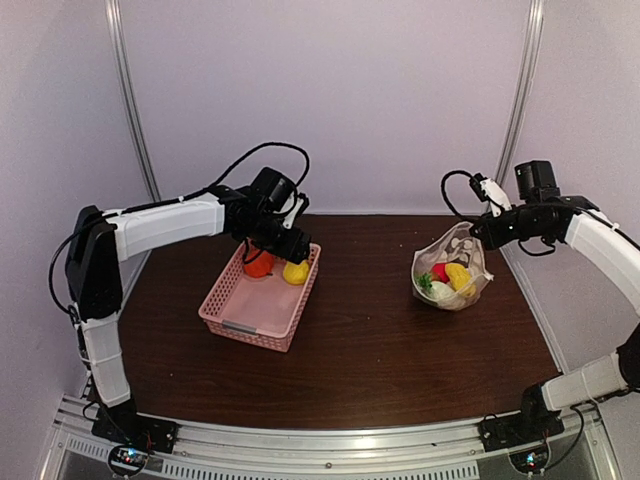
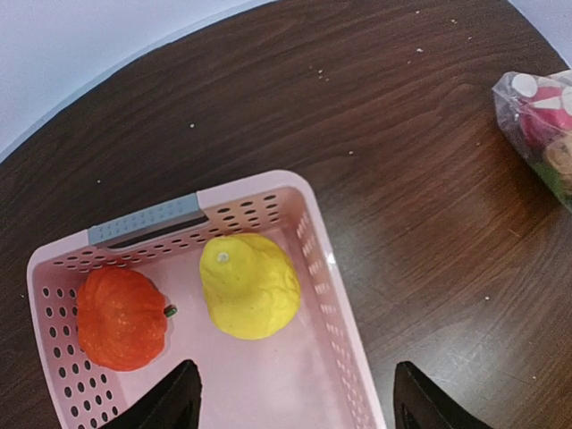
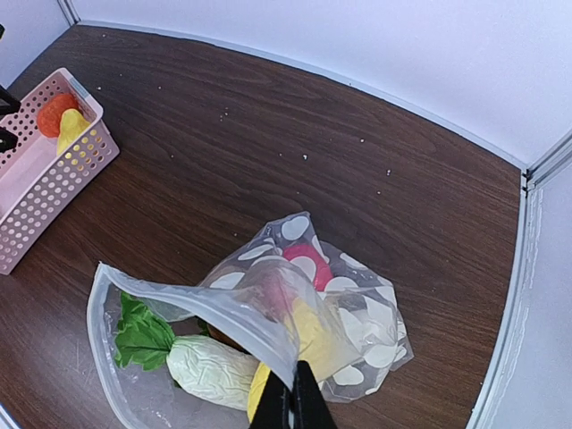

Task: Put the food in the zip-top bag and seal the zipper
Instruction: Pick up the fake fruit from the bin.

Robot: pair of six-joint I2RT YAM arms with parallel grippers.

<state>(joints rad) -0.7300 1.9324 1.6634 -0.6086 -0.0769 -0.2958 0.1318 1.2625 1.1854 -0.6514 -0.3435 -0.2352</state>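
The wide end of the yellow toy fruit should stay free to enter the zip-top bag (image 3: 357, 313), so my left gripper needs to grab the fruit across its narrower stem end (image 3: 72, 118).
A yellow toy fruit (image 2: 248, 286) and an orange pumpkin (image 2: 121, 317) lie at the far end of the pink basket (image 2: 322, 250). My left gripper (image 2: 299, 398) hangs open just above them, one finger over the basket floor and the other outside its right wall, with nothing between them. At the right, the dotted zip-top bag (image 3: 357, 313) stands with its mouth open, holding red, yellow and white-and-green food (image 3: 210, 368). My right gripper (image 3: 293, 402) is shut on the bag's upper edge, on the zipper strip (image 3: 206, 308), and holds it lifted.
The pink basket (image 1: 255, 315) sits left of centre on the dark wooden table (image 1: 370, 340). The bag (image 1: 452, 270) is at the right, near the table's edge. Pale walls close in the back and sides.
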